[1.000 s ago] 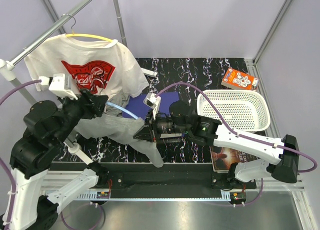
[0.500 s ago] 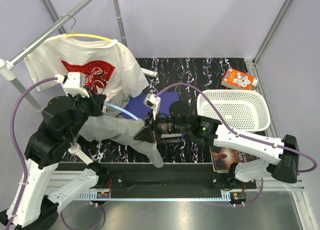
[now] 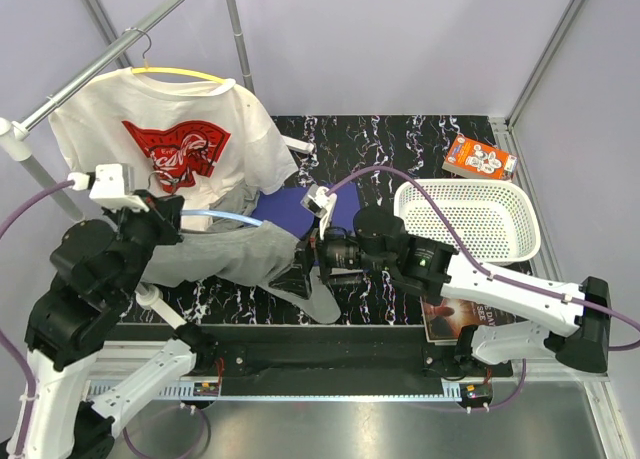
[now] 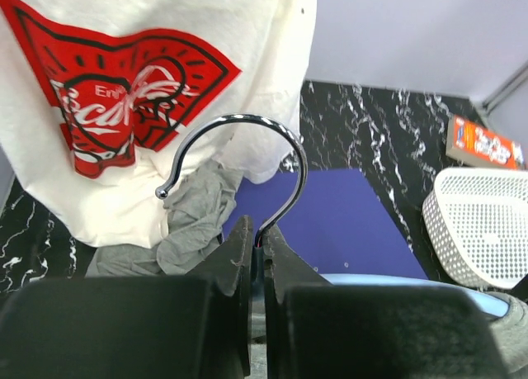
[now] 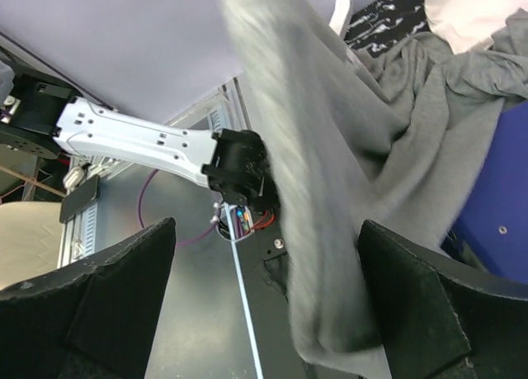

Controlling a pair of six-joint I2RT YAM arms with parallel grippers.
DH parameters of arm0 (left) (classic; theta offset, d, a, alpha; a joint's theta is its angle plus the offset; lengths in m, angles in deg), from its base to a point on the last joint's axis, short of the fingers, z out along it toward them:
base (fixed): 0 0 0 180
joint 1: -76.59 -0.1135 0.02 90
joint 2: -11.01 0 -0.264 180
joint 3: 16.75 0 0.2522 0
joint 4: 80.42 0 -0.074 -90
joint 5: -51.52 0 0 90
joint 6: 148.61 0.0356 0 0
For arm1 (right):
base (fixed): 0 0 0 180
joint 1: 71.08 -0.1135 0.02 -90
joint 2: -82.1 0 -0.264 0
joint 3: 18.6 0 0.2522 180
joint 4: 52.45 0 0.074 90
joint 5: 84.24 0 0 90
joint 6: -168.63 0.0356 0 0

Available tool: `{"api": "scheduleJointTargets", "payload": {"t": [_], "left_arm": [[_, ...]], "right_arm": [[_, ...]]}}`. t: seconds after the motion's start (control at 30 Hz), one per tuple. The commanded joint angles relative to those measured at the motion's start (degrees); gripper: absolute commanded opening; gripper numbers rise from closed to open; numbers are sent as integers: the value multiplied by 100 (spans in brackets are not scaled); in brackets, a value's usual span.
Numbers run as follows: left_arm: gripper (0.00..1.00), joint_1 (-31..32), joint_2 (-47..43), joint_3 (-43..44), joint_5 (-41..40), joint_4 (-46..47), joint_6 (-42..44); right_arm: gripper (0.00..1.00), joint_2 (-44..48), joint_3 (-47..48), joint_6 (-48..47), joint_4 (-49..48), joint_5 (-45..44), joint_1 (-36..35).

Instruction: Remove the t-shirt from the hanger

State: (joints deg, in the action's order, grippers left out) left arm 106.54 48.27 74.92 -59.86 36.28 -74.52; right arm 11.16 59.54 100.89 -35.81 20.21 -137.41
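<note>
The grey t-shirt (image 3: pixel 225 259) needs to be pulled off next, so the right gripper should grab it by the loose cloth beyond the light blue hanger's tip.
The grey t-shirt (image 3: pixel 225 259) hangs on a light blue hanger (image 3: pixel 215 217) and droops to the table's front edge. My left gripper (image 3: pixel 168 217) is shut on that hanger's chrome hook (image 4: pixel 239 116), which sits pinched between the fingertips of the gripper (image 4: pixel 258 234). My right gripper (image 3: pixel 308 264) is at the shirt's lower right end. In the right wrist view this gripper (image 5: pixel 264 255) stands wide open. The blurred grey cloth (image 5: pixel 330 189) hangs loose between the jaws, and neither jaw grips it.
A white t-shirt with a red print (image 3: pixel 170 139) hangs on a yellow hanger (image 3: pixel 185 74) from the metal rail (image 3: pixel 100 59). A blue mat (image 3: pixel 300 204) lies mid-table. A white basket (image 3: pixel 465 184) and an orange box (image 3: pixel 478 157) are at the right.
My right gripper has opened and let go of the grey t-shirt, drawing back slightly to the right. My left gripper has shut on the hanger's hook and shifted left.
</note>
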Motion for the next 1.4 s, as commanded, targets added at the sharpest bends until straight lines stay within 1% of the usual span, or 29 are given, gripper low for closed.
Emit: {"api": "scheduleJointTargets", "payload": {"t": [0.0,0.1,0.27,0.3,0.37,0.4,0.5,0.53,0.6,0.63,0.67,0.7,0.77,0.93,0.97,1.03,1.07,1.2,1.3,1.37], "left_arm": [[0,10,-315,225,-147,674,34],[0,10,-438,242,-24,682,17],[0,10,-482,356,231,674,43],[0,10,-474,365,345,682,43],[0,10,-500,366,416,726,8],[0,10,-509,339,433,813,-35],[0,10,-561,216,548,998,-150],[0,10,-570,181,522,1025,-202],[0,10,-553,154,390,1069,-185],[0,10,-553,163,355,1078,-150],[0,10,-535,163,294,1087,-133],[0,10,-544,163,267,1087,-115],[0,10,-614,93,127,1113,-132],[0,10,-895,-240,-287,1446,-387],[0,10,-974,-285,-339,1499,-422],[0,10,-1027,-372,-410,1614,-510],[0,10,-1062,-390,-462,1623,-537],[0,10,-1150,-574,-612,1658,-878],[0,10,-1273,-759,-665,1772,-1081],[0,10,-1343,-821,-647,1833,-1161]], "right_arm": [[100,247,-241,-99,64,-373,-21],[99,335,-390,84,55,-628,-21],[91,449,-672,524,-147,-699,-21],[85,467,-759,647,-138,-742,-21],[76,537,-821,744,-59,-988,-21],[63,563,-857,771,-15,-1058,-30],[45,756,-892,867,29,-1340,-30],[34,887,-918,902,29,-1567,-21],[22,1142,-1023,1051,116,-1910,-21],[8,1230,-1067,1122,134,-2268,-21],[1,1327,-1120,1183,152,-2455,-21],[0,1519,-1251,1358,161,-2639,-21],[0,1731,-1357,1613,257,-3307,-21],[0,2671,-2025,2729,652,-4606,-21],[0,2821,-2130,3035,723,-4758,-12],[0,3216,-2421,3266,854,-5039,-12],[0,3348,-2482,3537,968,-5119,-21],[0,4033,-2764,3820,1461,-5339,-12],[0,4289,-2799,3733,1742,-5348,-12],[0,4342,-2677,3461,1978,-5261,-12]]}}
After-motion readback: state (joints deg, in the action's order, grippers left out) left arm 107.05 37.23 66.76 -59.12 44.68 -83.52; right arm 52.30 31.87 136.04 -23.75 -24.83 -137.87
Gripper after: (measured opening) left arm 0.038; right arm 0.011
